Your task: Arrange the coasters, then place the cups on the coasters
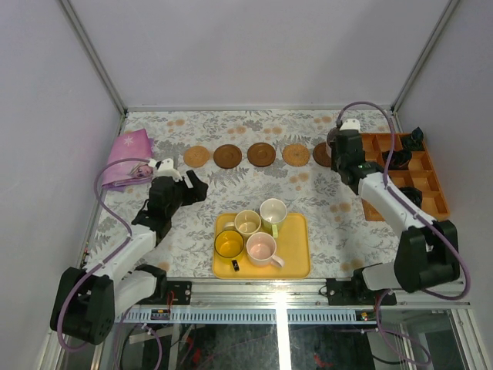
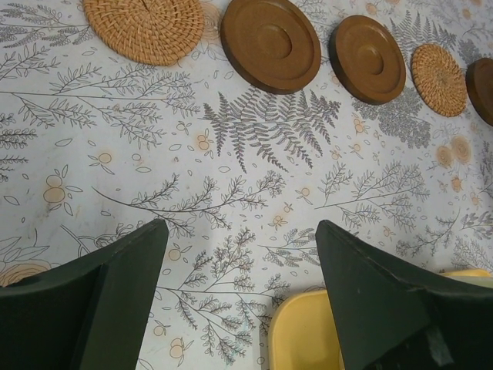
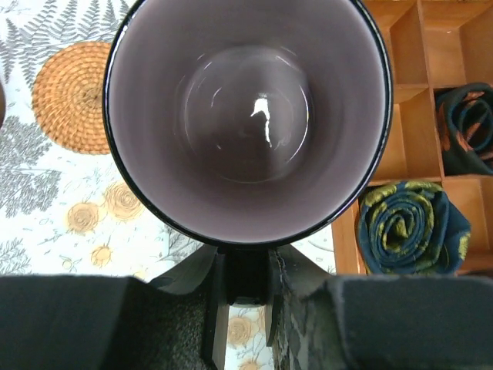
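Observation:
The purple-grey cup hangs short of the half-hidden dark brown coaster, so opening now would drop it across the coaster's edge. My right gripper should lower it about 10 cm and move it about 8 cm outward first, then let go.
Five coasters lie in a row across the table: tan, dark brown, dark brown, tan and a dark brown one half hidden by my right gripper. That gripper is shut on the handle of the purple-grey cup, which is upright over the row's right end; whether the cup rests on a coaster I cannot tell. The cream, pale green, yellow and pink cups stand on the yellow tray. My left gripper hangs open and empty between the row and the tray.
An orange compartment box with rolled dark items sits along the right edge, close to the right gripper. A pink cloth lies at the far left. The yellow cup's black handle points to the tray's front. The tray's corner lies just under the left fingers.

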Motion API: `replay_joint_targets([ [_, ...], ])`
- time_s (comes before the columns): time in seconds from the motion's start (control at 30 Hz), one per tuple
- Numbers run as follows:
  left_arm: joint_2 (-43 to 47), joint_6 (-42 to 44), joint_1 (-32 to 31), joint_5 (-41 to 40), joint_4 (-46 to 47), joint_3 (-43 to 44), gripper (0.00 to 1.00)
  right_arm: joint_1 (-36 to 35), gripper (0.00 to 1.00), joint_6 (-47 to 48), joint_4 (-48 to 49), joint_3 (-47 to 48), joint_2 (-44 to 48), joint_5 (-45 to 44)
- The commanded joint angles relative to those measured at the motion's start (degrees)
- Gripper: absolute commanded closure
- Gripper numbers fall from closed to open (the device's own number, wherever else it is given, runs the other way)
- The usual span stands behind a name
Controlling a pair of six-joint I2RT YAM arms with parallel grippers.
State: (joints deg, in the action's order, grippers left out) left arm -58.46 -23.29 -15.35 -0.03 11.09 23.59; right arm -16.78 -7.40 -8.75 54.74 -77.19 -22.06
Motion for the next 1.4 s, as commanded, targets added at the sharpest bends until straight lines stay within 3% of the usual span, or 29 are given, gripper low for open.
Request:
replay_joint_targets([
  [0.0,-0.82,0.25,-0.18,-1.03,3.72,0.92,0.22,6.06,1.0,1.66,7.8,8.54,-5.26,11.3],
  [0.47,-2.19,0.06,-0.25,-1.51,2.98,1.42,0.22,11.47,1.0,1.07,7.28,17.9,-21.52,19.69],
  [1.37,-2.58,0.09,-0.25,-1.84,3.06,1.17,0.22,11.45,1.0,1.17,6.71,18.74,-27.78,19.62],
])
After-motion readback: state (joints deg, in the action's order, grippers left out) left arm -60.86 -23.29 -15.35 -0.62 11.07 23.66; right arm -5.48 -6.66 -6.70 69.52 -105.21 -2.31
